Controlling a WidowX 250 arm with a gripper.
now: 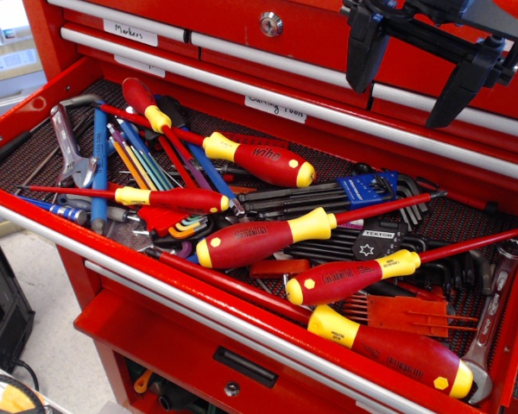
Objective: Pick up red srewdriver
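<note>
My gripper grabs the red screwdriver by its fat red handle [266, 162] next, to pick the screwdriver up.
The red screwdriver [263, 160] lies in the open tool drawer [34, 112], left of centre. It has a fat red handle with dark "wiha" lettering, a yellow collar at its left end, a yellow butt cap at its right end and a thin red shaft running up-left to about x 140. My gripper [414, 78] hangs at the top right, above the drawer and in front of the upper drawers. Its two black fingers [365, 56] stand apart and hold nothing. It is well above and to the right of the screwdriver.
Other fat red-and-yellow screwdrivers [263, 239] [350, 276] [393, 349] lie toward the front right, a slim one [168, 198] at left. Black hex keys in a blue holder [367, 185], coloured hex keys [142, 164] and two wrenches [492, 310] crowd the drawer.
</note>
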